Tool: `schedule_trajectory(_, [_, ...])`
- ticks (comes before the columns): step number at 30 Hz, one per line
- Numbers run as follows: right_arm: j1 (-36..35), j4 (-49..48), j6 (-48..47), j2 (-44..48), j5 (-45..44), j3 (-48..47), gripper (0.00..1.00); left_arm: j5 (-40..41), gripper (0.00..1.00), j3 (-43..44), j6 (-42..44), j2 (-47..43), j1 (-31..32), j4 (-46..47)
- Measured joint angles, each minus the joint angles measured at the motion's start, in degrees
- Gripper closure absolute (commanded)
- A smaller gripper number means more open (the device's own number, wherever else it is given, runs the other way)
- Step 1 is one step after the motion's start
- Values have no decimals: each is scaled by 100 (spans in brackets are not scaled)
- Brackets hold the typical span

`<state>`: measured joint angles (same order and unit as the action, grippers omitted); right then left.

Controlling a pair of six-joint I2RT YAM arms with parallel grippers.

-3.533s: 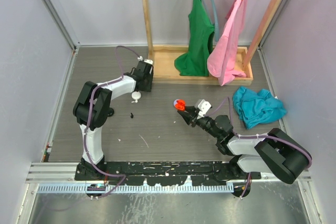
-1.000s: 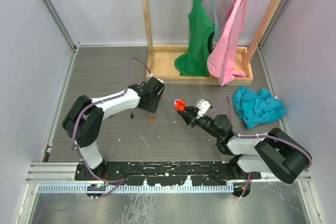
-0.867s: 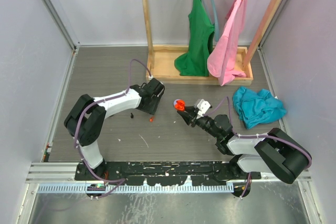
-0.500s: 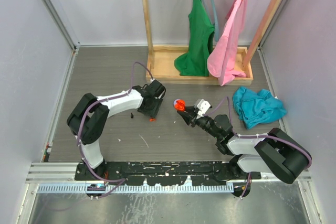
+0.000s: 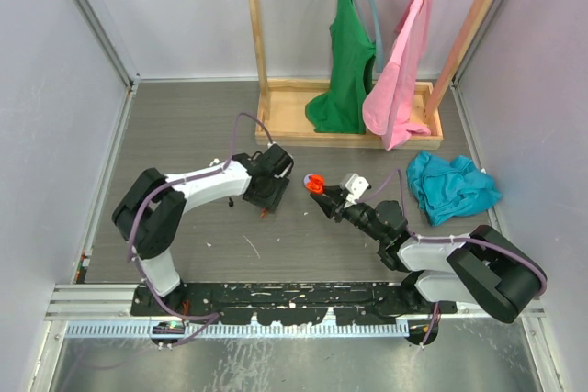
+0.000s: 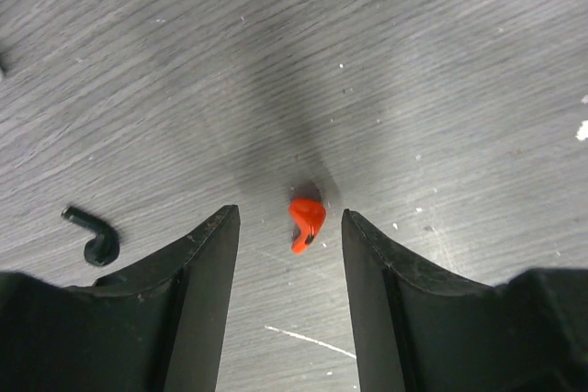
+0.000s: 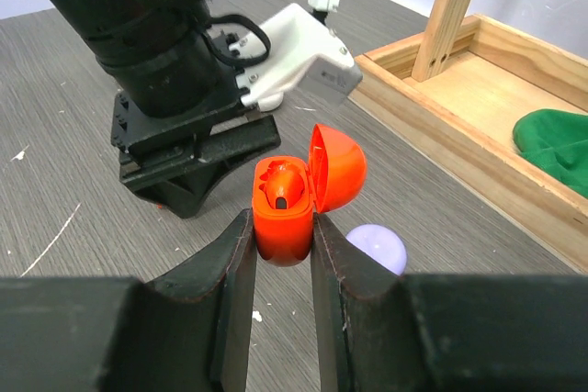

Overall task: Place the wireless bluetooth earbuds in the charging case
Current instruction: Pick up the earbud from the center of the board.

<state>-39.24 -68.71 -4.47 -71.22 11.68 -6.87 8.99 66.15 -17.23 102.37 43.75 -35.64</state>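
Note:
The red earbud has a narrow stem that should stay free to go into the charging case. My left gripper will next grab it across the sides of its wider head.
A tiny red earbud lies on the grey table, between the open fingers of my left gripper, which touch nothing. A black earbud lies to its left, outside the fingers. My left gripper hangs low over the table's middle. My right gripper is shut on the red charging case, held upright with its lid open. One red earbud sits in a slot. The case is just right of the left gripper. No white or lilac earbud shows.
A lilac round object lies on the table just behind the case. A wooden rack base with a green shirt and a pink shirt stands at the back. A teal cloth lies at the right.
My left arm has swung from the back left toward the middle and come down over the red earbud, fingers either side. The right arm and the case have not moved.

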Motion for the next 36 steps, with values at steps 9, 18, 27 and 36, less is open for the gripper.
schedule_trajectory(9, [-2, 24, 2, 48, 0, 0, 99, -378, 54, -122, -57, -695, -125, 131])
schedule_trajectory(18, [0, 24, 0, 48, 0, 0, 99, -772, 58, -186, -31, -520, -297, 133])
schedule_trajectory(27, [-2, 26, 2, 48, 0, 0, 99, -826, 64, -175, 13, -157, -299, 76])
schedule_trajectory(36, [0, 26, 2, 48, 2, 0, 99, -822, 71, -48, 39, 63, -299, 50])
